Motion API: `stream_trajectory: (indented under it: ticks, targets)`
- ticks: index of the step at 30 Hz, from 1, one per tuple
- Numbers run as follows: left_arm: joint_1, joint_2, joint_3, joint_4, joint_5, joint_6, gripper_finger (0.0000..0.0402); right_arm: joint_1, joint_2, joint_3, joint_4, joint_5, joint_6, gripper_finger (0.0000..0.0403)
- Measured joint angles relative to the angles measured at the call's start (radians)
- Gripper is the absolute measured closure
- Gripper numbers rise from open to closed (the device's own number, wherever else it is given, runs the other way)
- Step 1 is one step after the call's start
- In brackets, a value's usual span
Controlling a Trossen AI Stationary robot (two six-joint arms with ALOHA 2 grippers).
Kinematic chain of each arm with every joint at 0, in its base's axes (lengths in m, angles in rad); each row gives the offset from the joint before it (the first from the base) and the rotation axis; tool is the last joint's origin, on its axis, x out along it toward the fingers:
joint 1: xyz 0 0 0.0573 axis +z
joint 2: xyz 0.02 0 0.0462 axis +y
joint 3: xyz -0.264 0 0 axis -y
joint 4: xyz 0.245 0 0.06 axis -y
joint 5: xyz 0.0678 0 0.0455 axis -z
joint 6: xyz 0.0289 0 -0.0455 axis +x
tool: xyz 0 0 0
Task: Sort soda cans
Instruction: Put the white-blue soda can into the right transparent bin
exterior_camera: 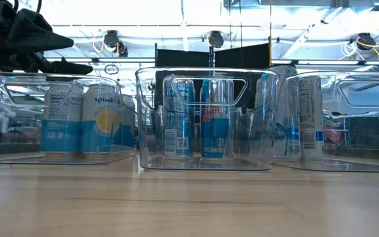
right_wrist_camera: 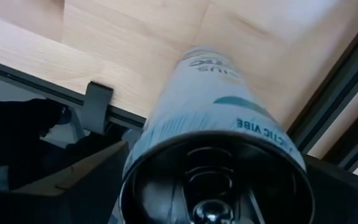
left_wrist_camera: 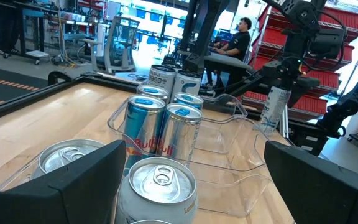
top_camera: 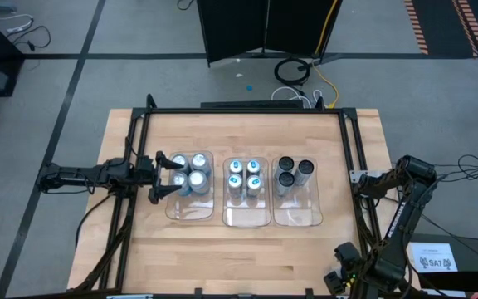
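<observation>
I should close my right gripper on the can now. My fingers reach down on both sides of the can's dark top rim, so they would catch the can.
Three clear bins stand in a row mid-table. The left bin (top_camera: 191, 212) holds silver-topped soda cans (top_camera: 189, 172), the middle bin (top_camera: 247, 218) blue-marked ones (top_camera: 245, 176), and the right bin (top_camera: 299, 218) dark-topped ones (top_camera: 293, 174). My left gripper (top_camera: 179, 175) lies level and open over the left bin's cans and touches nothing. At the table's right edge my right gripper (right_wrist_camera: 216, 186) points down, open, with a finger on either side of one more dark-topped white can (right_wrist_camera: 210, 106). That can stands upright on the wood beside the black rail, and the left wrist view shows it too (left_wrist_camera: 272, 112). My right gripper comes from above with its fingers (right_wrist_camera: 86, 180) beside the can's top rim (right_wrist_camera: 166, 155). I cannot tell whether they touch the can. The can stands upright with its base on the table.
A black frame rail (top_camera: 351, 149) runs around the table, close beside the lone can. Bare wood (top_camera: 239, 257) lies between the bins and the near edge. Beyond the table a person (left_wrist_camera: 238, 37) sits at a desk.
</observation>
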State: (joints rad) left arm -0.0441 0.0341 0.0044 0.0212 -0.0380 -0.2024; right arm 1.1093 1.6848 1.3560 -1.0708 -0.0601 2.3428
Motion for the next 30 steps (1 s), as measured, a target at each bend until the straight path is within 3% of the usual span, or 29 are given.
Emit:
stream_trajectory:
  ticks: [3,13,30]
  targets:
    - [0.0,0.0,0.0,0.0,0.0,0.0,0.0012,0.0,0.0,0.0,-0.001,0.0,0.002,0.0047]
    - [0.0,0.0,0.0,0.0,0.0,0.0,0.0012,0.0,-0.001,0.0,0.006,-0.005,0.001,0.0161]
    - [0.0,0.0,0.0,0.0,0.0,0.0,0.0012,-0.007,-0.056,0.0,0.044,0.044,-0.061,0.0157]
